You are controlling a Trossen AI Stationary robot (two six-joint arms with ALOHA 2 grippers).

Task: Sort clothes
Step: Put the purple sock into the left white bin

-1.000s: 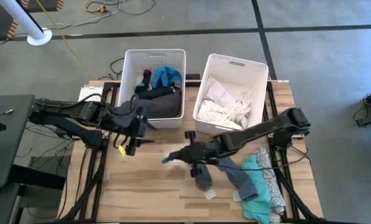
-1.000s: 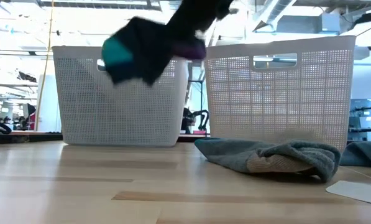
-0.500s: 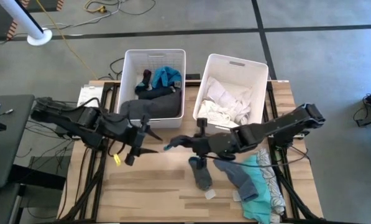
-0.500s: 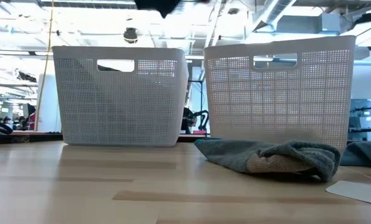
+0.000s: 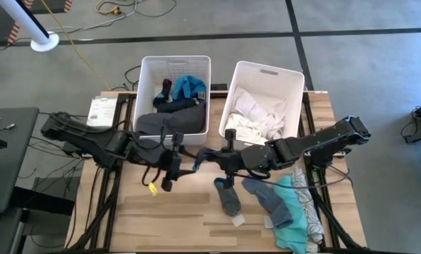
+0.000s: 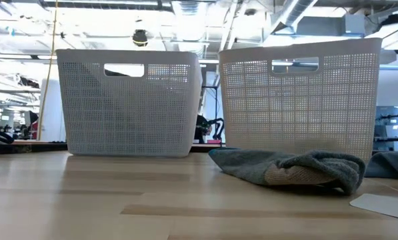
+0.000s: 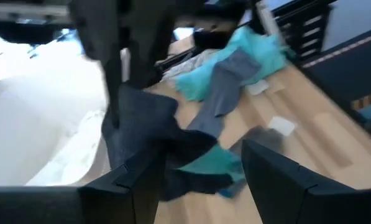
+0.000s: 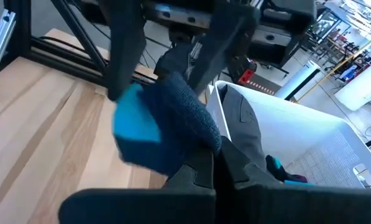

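The left gripper grabs the sock by its drooping toe end [image 5: 196, 166] next, since the right gripper's shut fingers cover the sock's dark part.
A dark navy sock [image 5: 199, 161] with a teal toe [image 8: 134, 124] hangs in the air in front of the gap between the two bins. My right gripper [image 5: 209, 156], reaching in from the table's right, is shut on it. My left gripper [image 5: 175, 159] comes from the left and is open, with a finger on either side of the sock [image 7: 166, 149]. More clothes lie on the table at the near right: a grey sock [image 5: 228, 198], a blue-grey one [image 5: 268, 198], a teal piece [image 5: 292, 206] and a patterned white one [image 5: 310, 214]. Neither gripper shows in the low view. My right gripper pinches the sock's dark part [image 8: 194, 134] between its two shut fingers, coming nearly level from the table's right. The sock is lifted clear of the table and its teal toe end droops to one side. My left gripper: whether its fingers [image 8: 124, 56] touch the sock, I cannot tell.
The left white bin [image 5: 144, 85] holds dark and blue clothes. The right white bin [image 5: 268, 68] holds white ones. A grey garment [image 6: 285, 170] lies before the right bin. A white tag [image 5: 238, 220] lies near the front. A yellow tag [image 5: 152, 188] hangs from the left arm.
My right gripper has risen with the dark sock, lifting it out of the low view, and has tipped toward level. My left gripper has moved toward the table's right, up to the sock.
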